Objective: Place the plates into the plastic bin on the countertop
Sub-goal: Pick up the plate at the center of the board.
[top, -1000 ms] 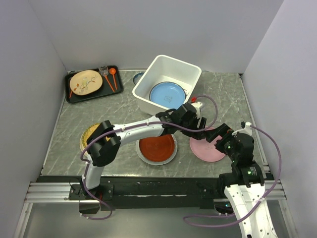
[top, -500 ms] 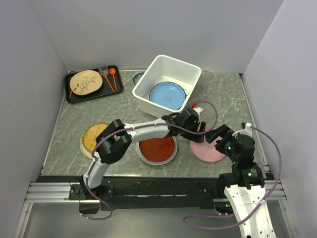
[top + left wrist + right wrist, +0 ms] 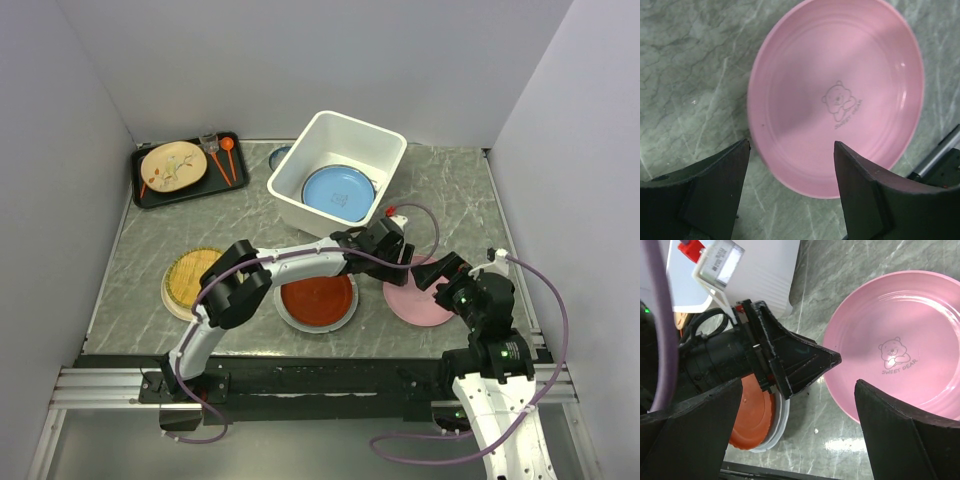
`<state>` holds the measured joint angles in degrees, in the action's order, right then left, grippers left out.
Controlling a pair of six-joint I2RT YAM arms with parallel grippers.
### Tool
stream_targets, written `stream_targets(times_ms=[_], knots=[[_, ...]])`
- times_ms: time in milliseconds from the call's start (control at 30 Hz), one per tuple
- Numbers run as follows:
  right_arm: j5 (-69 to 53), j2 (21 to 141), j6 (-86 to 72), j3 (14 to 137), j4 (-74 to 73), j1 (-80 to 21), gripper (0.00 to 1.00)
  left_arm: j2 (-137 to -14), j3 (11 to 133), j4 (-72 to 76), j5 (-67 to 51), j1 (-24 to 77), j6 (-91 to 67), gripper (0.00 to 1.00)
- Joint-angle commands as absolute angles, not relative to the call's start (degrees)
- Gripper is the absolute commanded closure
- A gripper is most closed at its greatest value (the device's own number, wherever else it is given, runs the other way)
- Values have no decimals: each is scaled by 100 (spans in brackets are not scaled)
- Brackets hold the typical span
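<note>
The left gripper's fingers are above the pink plate's rim in the left wrist view and would miss it if they closed now, so the robot should first lower them.
A pink plate (image 3: 415, 297) with a bear print lies flat on the countertop (image 3: 150, 240); it also shows in the left wrist view (image 3: 840, 95) and the right wrist view (image 3: 900, 350). My left gripper (image 3: 392, 262) is open and hovers at the plate's left rim, its fingers (image 3: 715, 185) straddling the near edge. My right gripper (image 3: 448, 278) is open and empty just above the plate's right side. The white plastic bin (image 3: 385, 150) holds a light blue plate (image 3: 338, 192). A red plate (image 3: 317, 298) lies on a white one at the front. A woven yellow plate (image 3: 190, 278) is at the left.
A flat black tray (image 3: 152, 195) at the back left holds a cream twig-pattern plate (image 3: 172, 165), orange utensils and a small cup. A dark-blue-rimmed dish (image 3: 279, 156) peeks out behind the bin. White walls enclose three sides.
My left gripper has come down from beside the bin to the pink plate's left rim. The right arm has barely moved.
</note>
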<state>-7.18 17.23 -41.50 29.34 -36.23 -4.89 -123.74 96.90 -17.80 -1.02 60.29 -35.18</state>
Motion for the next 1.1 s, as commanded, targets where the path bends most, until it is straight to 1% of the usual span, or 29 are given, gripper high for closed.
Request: stream_targets(times_ms=[0, 400, 633, 667, 733, 767, 800, 833, 1067], knots=[[-765, 1740, -4113, 2874, -3489, -483, 0, -12585, 9949, -1872, 44, 6003, -3551, 28], [-738, 1767, -4113, 2883, -3481, -492, 0, -12700, 9941, -1890, -184, 5941, -3551, 30], [-809, 1819, -4105, 2839, -3393, -492, 0, -12753, 9888, -1863, -290, 5906, -3542, 35], [-809, 1819, -4113, 2839, -3393, -483, 0, -12744, 9879, -1846, -307, 5906, -3542, 42], [-817, 1837, -4113, 2839, -3375, -492, 0, -12788, 9879, -1846, -421, 5915, -3525, 63], [-817, 1846, -4105, 2839, -3375, -483, 0, -12832, 9922, -1889, -439, 5915, -3524, 84], [-817, 1846, -4113, 2830, -3375, -483, 0, -12841, 9932, -1907, -448, 5906, -3524, 94], [-817, 1846, -4105, 2830, -3366, -492, 0, -12858, 9932, -1916, -422, 5906, -3533, 99], [-844, 1819, -4131, 2795, -3349, -492, 0, -12700, 9782, -1837, -369, 5906, -3551, 99]])
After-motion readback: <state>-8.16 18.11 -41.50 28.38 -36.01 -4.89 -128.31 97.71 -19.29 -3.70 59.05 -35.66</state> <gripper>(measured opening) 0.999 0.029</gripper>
